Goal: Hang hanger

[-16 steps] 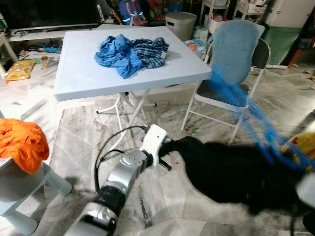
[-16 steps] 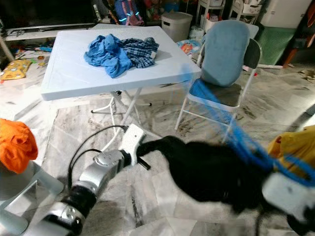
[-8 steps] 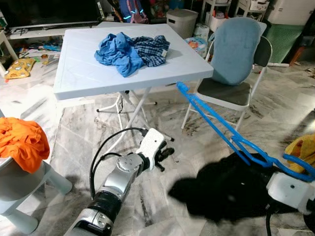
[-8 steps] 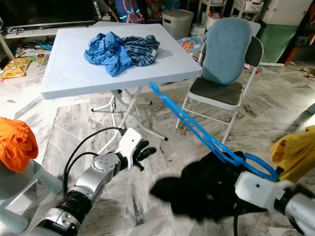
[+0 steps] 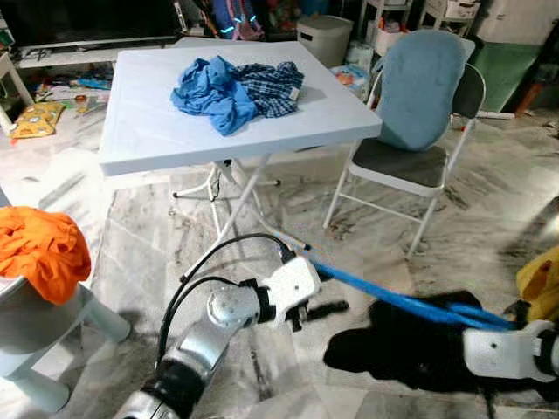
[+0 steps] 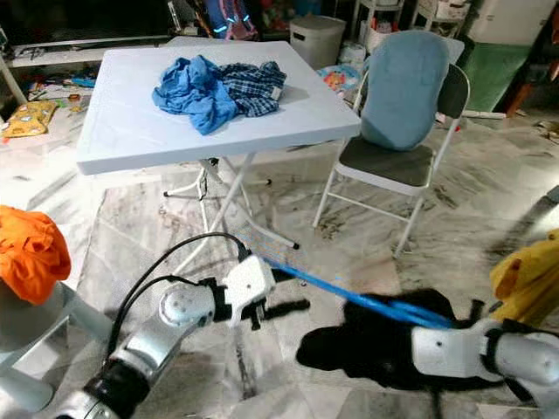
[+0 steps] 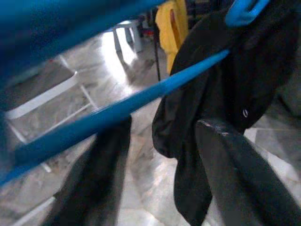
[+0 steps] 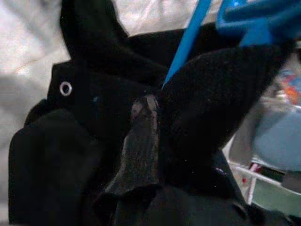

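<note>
I should grab the blue hanger by its bare end (image 5: 330, 270) next with my left gripper, because the black garment (image 5: 410, 349) hangs down over the hanger's other half.
A long blue hanger (image 5: 384, 297) lies almost level, low over the marble floor. A black garment (image 5: 410, 349) droops from its right half and hangs above the floor. My right gripper (image 5: 472, 327) is shut on the hanger's hook end, with its fingers wrapped in the black cloth (image 8: 197, 94). My left gripper (image 5: 321, 308) is at the hanger's other tip. It is open, and the blue bar (image 7: 117, 113) crosses in front of its spread fingers (image 7: 235, 174) without being pinched.
A white folding table (image 5: 148, 131) behind holds a heap of blue clothes (image 5: 231, 87). A folding chair with a blue cover (image 5: 415, 96) stands to its right. Orange cloth (image 5: 39, 253) lies on a stool at left, and yellow cloth (image 5: 541, 279) is at the right edge.
The hanger has swung down from pointing up at the table to nearly level. The black garment still hangs above the floor. My left gripper has moved right to the hanger's free tip.
</note>
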{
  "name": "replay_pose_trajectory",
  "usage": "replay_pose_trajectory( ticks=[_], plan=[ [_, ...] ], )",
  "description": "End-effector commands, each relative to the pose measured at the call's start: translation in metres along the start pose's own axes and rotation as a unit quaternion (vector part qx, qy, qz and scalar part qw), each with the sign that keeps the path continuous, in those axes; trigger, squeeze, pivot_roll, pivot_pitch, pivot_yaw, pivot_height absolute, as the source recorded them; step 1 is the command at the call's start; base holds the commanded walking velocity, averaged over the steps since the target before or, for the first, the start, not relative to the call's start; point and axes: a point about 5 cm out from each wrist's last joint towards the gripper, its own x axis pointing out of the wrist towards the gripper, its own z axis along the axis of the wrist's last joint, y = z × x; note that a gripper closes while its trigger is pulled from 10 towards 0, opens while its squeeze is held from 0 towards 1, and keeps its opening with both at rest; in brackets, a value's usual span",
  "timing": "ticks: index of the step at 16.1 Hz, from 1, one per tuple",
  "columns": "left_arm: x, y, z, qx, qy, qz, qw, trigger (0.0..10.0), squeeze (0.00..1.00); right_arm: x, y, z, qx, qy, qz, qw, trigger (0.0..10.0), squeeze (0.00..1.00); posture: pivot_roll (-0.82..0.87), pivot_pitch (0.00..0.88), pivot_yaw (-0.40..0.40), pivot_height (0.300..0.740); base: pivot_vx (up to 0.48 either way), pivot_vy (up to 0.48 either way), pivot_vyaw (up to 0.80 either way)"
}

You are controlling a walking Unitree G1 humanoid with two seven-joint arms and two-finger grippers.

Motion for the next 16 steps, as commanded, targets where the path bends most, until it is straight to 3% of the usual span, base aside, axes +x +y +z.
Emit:
replay_pose_trajectory(
  ticks=[1, 5, 6, 7, 9, 10, 11, 12, 13, 16],
  plan=[
    [-0.001, 0.002, 0.007, 0.011, -0.011, -0.008, 1.0, 10.0, 1.0, 0.0, -0.009, -0.005, -0.023, 0.022, 0.007, 0.999, 10.0, 0.0, 0.0, 0.0, -0.061, 0.74, 0.0, 0.0, 0.0],
    [0.001, 0.001, 0.007, 0.01, -0.007, -0.027, 1.0, 10.0, 1.0, 0.018, -0.029, -0.011, -0.058, 0.063, -0.007, 0.996, 10.0, 0.0, 0.0, 0.0, -0.054, 0.74, 0.0, 0.0, 0.0],
    [0.003, 0.003, 0.009, -0.023, -0.011, -0.014, 1.0, 10.0, 1.0, 0.025, -0.033, -0.013, -0.053, 0.08, -0.02, 0.995, 10.0, 0.0, 0.0, 0.0, -0.055, 0.74, 0.0, 0.0, 0.0],
    [0.005, 0.005, 0.006, -0.039, 0.0, 0.0, 0.999, 10.0, 1.0, 0.031, -0.037, -0.01, -0.037, 0.076, -0.045, 0.995, 10.0, 0.0, 0.0, 0.0, -0.057, 0.74, 0.0, 0.0, 0.0],
    [0.006, 0.003, -0.003, 0.004, 0.029, -0.008, 1.0, 10.0, 1.0, 0.042, -0.047, 0.002, 0.008, 0.044, -0.093, 0.995, 10.0, 0.0, 0.0, 0.0, -0.059, 0.74, 0.0, 0.0, 0.0],
    [0.006, 0.004, -0.007, -0.003, 0.042, 0.011, 0.999, 10.0, 1.0, 0.046, -0.052, 0.009, 0.032, 0.025, -0.115, 0.993, 10.0, 0.0, 0.0, 0.0, -0.059, 0.74, 0.0, 0.0, 0.0],
    [0.006, 0.011, -0.012, 0.014, 0.065, 0.055, 0.996, 10.0, 1.0, 0.047, -0.053, 0.024, 0.085, -0.026, -0.133, 0.987, 10.0, 0.0, -0.01, 0.0, -0.057, 0.74, 0.0, 0.0, 0.0],
    [0.007, 0.012, -0.011, 0.011, 0.057, 0.056, 0.997, 10.0, 1.0, 0.047, -0.052, 0.026, 0.084, -0.032, -0.132, 0.987, 10.0, 0.0, -0.01, 0.0, -0.056, 0.74, 0.0, 0.0, 0.0],
    [0.009, 0.014, 0.003, -0.001, 0.013, 0.055, 0.998, 10.0, 1.0, 0.046, -0.043, 0.017, 0.036, 0.003, -0.118, 0.992, 10.0, 0.0, -0.01, 0.0, -0.055, 0.74, 0.0, 0.0, 0.0],
    [0.012, 0.016, 0.025, 0.056, -0.033, 0.03, 0.997, 10.0, 1.0, 0.041, -0.029, -0.006, 0.009, 0.053, -0.086, 0.995, 10.0, 0.0, -0.02, 0.0, -0.054, 0.74, 0.0, 0.0, 0.0]
  ],
)
